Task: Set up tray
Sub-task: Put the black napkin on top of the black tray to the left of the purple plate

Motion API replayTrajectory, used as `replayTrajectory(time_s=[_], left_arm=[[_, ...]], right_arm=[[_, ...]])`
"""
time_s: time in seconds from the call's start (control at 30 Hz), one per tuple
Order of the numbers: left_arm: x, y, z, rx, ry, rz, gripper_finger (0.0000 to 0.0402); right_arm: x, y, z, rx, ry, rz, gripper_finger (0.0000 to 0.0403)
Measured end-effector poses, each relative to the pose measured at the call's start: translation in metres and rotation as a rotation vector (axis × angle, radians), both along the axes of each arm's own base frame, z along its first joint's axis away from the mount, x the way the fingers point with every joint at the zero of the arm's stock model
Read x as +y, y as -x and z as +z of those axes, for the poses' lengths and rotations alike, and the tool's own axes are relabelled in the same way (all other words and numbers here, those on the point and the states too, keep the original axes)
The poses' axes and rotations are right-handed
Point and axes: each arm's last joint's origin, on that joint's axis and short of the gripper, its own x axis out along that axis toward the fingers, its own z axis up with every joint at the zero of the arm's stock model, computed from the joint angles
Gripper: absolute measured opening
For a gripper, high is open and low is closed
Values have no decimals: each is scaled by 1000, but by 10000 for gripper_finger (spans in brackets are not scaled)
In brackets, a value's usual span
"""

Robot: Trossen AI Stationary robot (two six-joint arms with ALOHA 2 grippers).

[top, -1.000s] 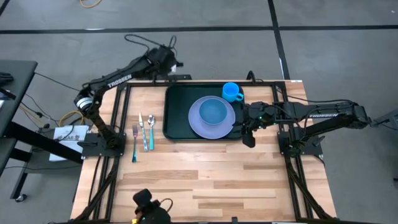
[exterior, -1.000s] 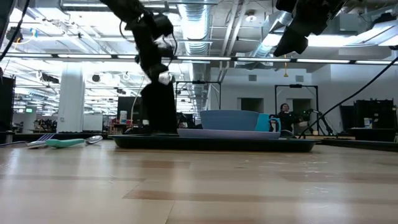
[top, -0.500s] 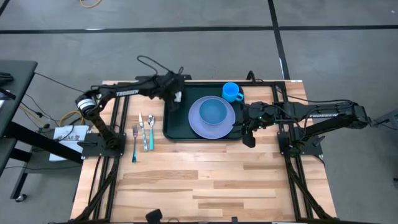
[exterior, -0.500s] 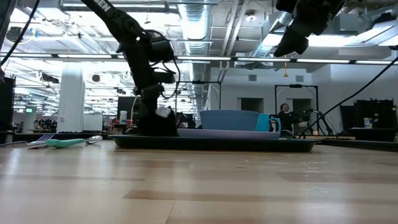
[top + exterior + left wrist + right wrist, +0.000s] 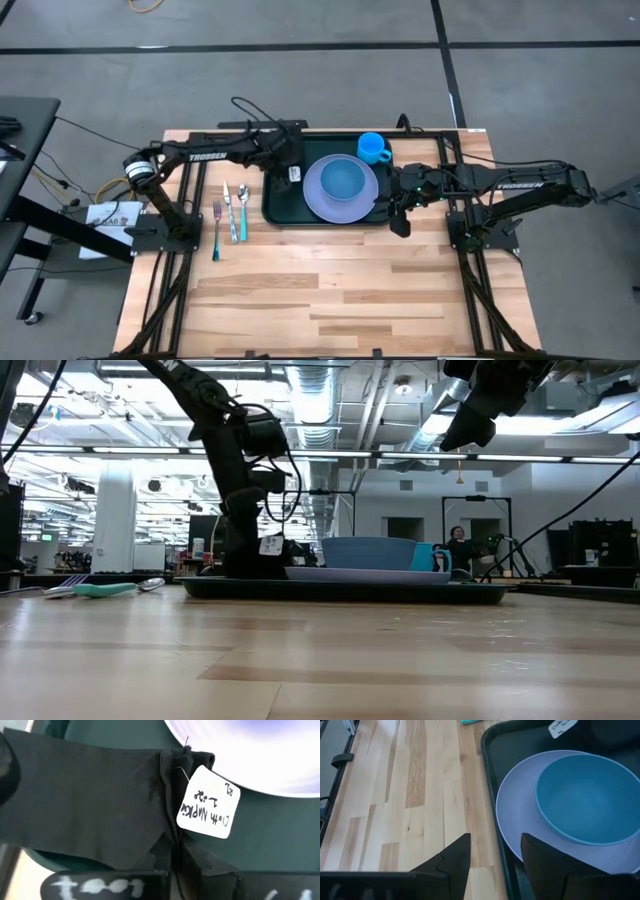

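The black napkin's far end (image 5: pixel 27 795) hangs over the tray's rim (image 5: pixel 42 860). I should move the napkin toward the tray's near edge before my left gripper lets go of it.
The dark tray (image 5: pixel 278 205) lies on the table's far middle and carries a lavender plate (image 5: pixel 318 198) with a blue bowl (image 5: pixel 343 180) and a blue cup (image 5: pixel 373 148). My left gripper (image 5: pixel 288 172) is low over the tray's left part, beside the plate, and is shut on a black cloth napkin (image 5: pixel 90 805) with a white tag (image 5: pixel 207 802). My right gripper (image 5: pixel 400 208) hangs open above the tray's right edge with nothing between its fingers (image 5: pixel 452 857). My left gripper pinches a bunched fold of the napkin (image 5: pixel 172 837) next to the white tag, between its two fingers. The fingers slant down from the table's far left. The cloth spreads below them (image 5: pixel 250 565) onto the tray's left part, slack.
A fork (image 5: pixel 216 230), a knife (image 5: pixel 228 208) and a teal-handled spoon (image 5: pixel 242 212) lie on the wood left of the tray. The table's near half (image 5: pixel 330 290) is bare wood. A person shows far off in the room (image 5: pixel 458 545).
My left gripper has come from beyond the tray's far left corner down and toward the plate, tipping more steeply downward, still shut on the napkin. The napkin, which hung long below it, now rests on the tray's left part.
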Motion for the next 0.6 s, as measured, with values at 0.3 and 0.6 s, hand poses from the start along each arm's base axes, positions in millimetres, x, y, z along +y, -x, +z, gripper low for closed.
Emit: replayTrajectory(time_s=[0.3,0.6], left_arm=[[-12,-3,-1,4,51,-26,0],[-16,1,-9,32,95,-11,0]], right_arm=[[0,0,0,2,0,0,164],[0,0,0,7,-1,0,164]])
